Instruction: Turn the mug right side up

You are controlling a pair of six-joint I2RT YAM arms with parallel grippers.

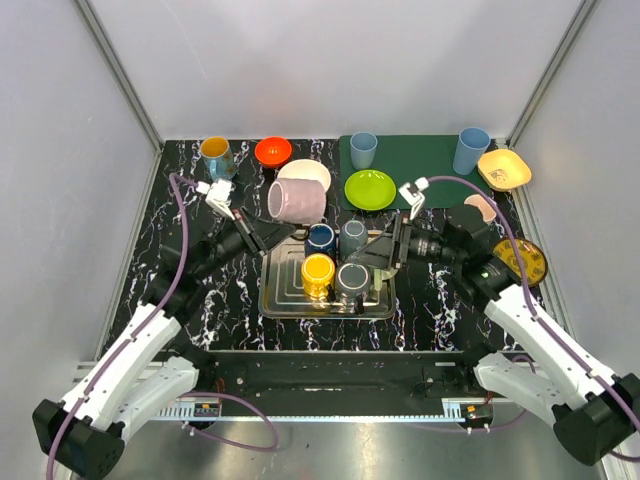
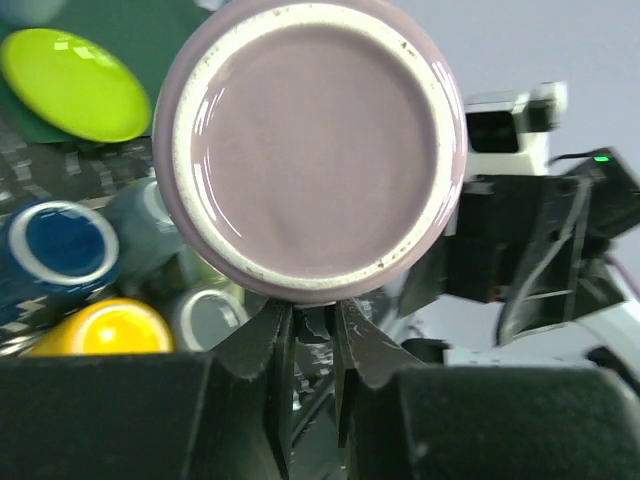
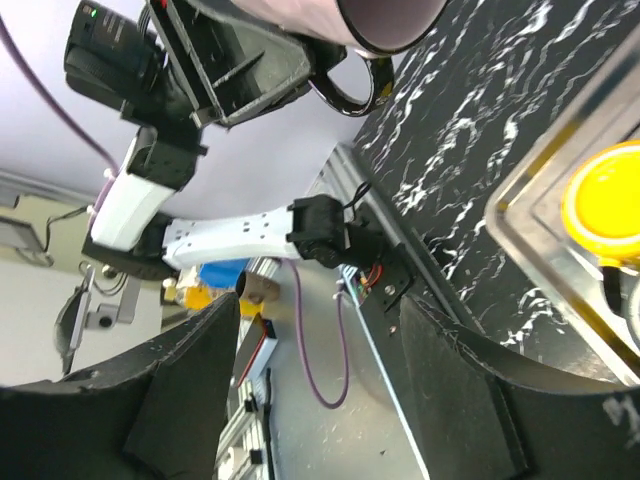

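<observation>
I should next grab the lilac mug's handle [image 1: 302, 233] [image 3: 369, 98] with my right gripper, from the side of the mug's rim, opposite the base, to set the mug upright with its base first.
The mug [image 1: 297, 200] is lilac with a pale glazed base. It hangs on its side in the air behind the tray, base toward my left wrist camera, where it [image 2: 310, 150] fills the view. My left gripper [image 1: 283, 228] is shut on the mug from below. In the left wrist view the left gripper [image 2: 313, 308] has its fingers nearly together right under the mug wall. My right gripper [image 1: 378, 262] hovers open over the tray's right side. In its own view the right gripper [image 3: 320, 305] holds nothing, and the mug's rim [image 3: 390, 15] shows at the top.
A metal tray [image 1: 280, 295] holds a yellow mug [image 1: 318, 270], a grey mug [image 1: 352, 278], a dark blue mug [image 1: 321, 237] and a grey-blue mug [image 1: 353, 235]. Behind lie a green plate [image 1: 370, 189], white bowl [image 1: 305, 172], orange bowl [image 1: 273, 150], two blue cups [image 1: 471, 150] and a yellow dish [image 1: 504, 168].
</observation>
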